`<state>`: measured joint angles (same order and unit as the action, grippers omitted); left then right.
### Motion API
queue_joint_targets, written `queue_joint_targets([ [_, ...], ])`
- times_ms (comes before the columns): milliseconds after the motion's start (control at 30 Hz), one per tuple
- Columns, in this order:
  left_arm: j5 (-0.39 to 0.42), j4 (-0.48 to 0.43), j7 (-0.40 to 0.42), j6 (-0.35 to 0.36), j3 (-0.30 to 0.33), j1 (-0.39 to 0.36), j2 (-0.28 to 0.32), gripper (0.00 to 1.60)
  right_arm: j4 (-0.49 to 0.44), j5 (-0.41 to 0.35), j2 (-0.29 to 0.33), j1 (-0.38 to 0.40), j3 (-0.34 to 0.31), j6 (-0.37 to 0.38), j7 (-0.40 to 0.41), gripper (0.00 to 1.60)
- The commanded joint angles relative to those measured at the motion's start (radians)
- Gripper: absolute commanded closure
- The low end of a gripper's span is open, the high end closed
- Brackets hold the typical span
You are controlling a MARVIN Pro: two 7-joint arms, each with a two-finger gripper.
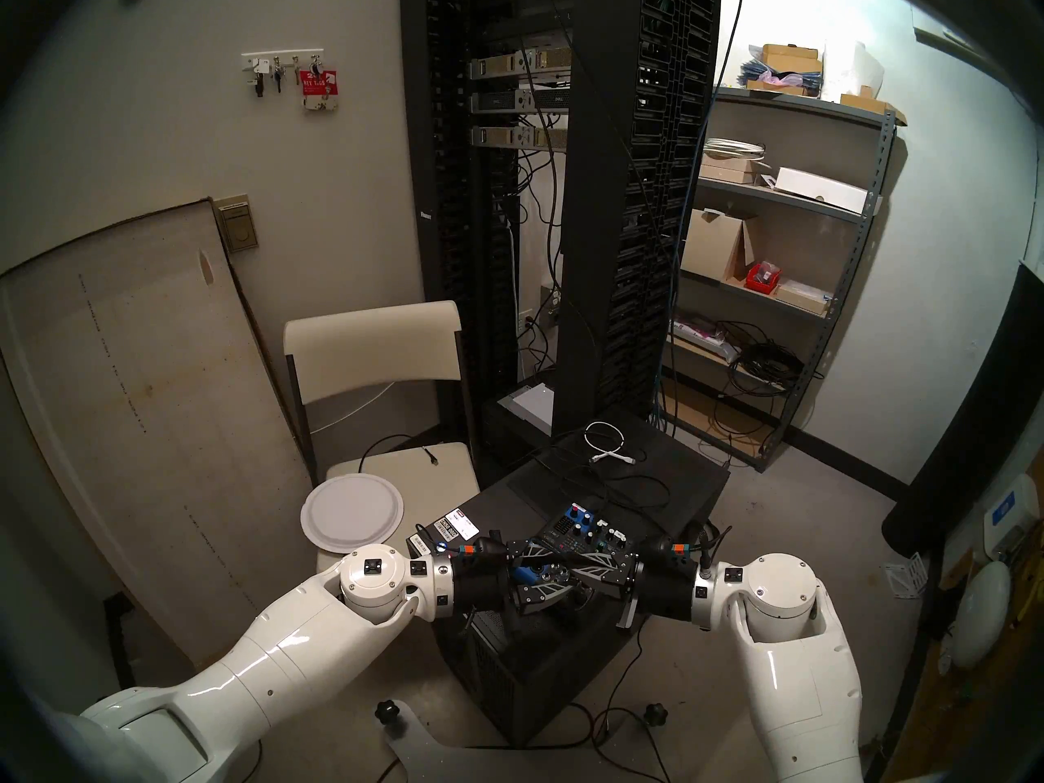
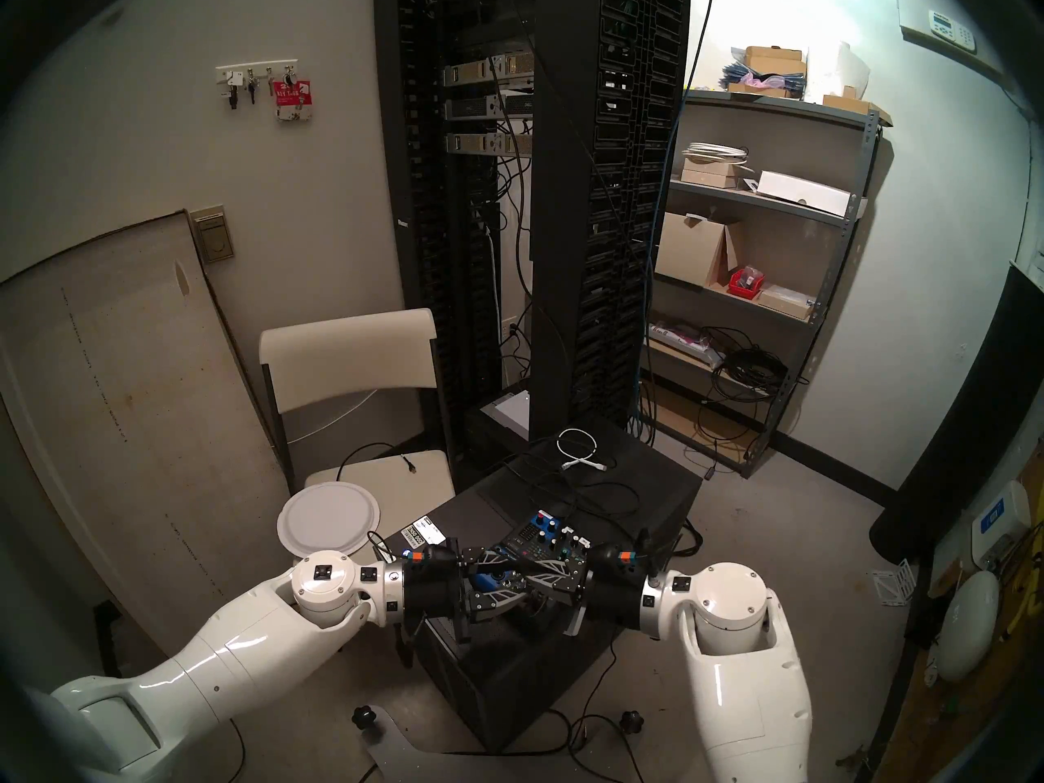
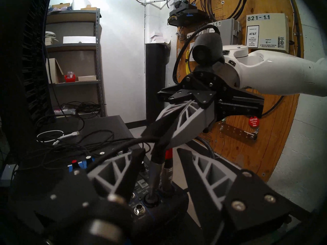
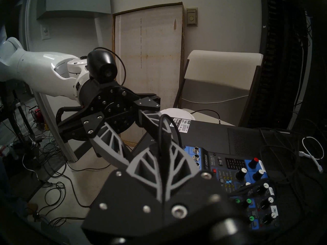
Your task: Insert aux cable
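Note:
My left gripper takes the black cable by its plug end (image 3: pixel 156 165) next, to push the aux plug into the mixer's round socket (image 3: pixel 150 200).
The aux cable's dark grey plug (image 3: pixel 155 174) stands slightly tilted with its tip in a round socket (image 3: pixel 150 199) on the blue-and-black mixer (image 4: pixel 238 177). My right gripper (image 3: pixel 156 144) comes in from the upper right and is shut on the black cable just above the plug. In the right wrist view the cable (image 4: pixel 161 126) loops out from between that gripper's closed fingers (image 4: pixel 150 161). My left gripper (image 3: pixel 160 151) is open, one finger on each side of the plug and neither touching it. In the head view both grippers meet over the mixer (image 1: pixel 582 533).
A red-collared plug (image 3: pixel 169 153) sits in the socket right behind the aux plug. The mixer rests on a black case (image 1: pixel 649 482) with loose black cables and a white coiled cable (image 1: pixel 607 445). A chair with a paper plate (image 1: pixel 353 516) stands left, a server rack (image 1: pixel 565 200) behind.

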<state>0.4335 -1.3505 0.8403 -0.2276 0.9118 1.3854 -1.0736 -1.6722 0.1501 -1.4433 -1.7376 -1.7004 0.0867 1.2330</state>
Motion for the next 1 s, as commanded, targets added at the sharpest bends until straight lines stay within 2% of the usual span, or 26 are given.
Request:
queue_joint_targets([
  [0, 0.013, -0.044, -0.008, 0.005, 0.016, 0.007, 0.016, 0.6, 0.042, 0.031, 0.018, -0.038, 0.013, 0.016, 0.002, 1.6],
  [733, 0.081, -0.097, -0.018, 0.004, 0.051, 0.039, 0.038, 0.58, 0.041, 0.02, 0.033, -0.037, 0.028, 0.022, -0.012, 1.6],
  [867, 0.092, -0.099, -0.015, 0.007, 0.054, 0.041, 0.036, 0.63, 0.039, 0.018, 0.035, -0.038, 0.03, 0.022, -0.014, 1.6],
  [900, 0.097, -0.099, -0.015, 0.009, 0.055, 0.042, 0.035, 0.76, 0.039, 0.017, 0.036, -0.038, 0.031, 0.023, -0.015, 1.6],
  [967, 0.098, -0.098, -0.014, 0.009, 0.055, 0.042, 0.035, 0.78, 0.038, 0.017, 0.037, -0.038, 0.031, 0.023, -0.014, 1.6],
])
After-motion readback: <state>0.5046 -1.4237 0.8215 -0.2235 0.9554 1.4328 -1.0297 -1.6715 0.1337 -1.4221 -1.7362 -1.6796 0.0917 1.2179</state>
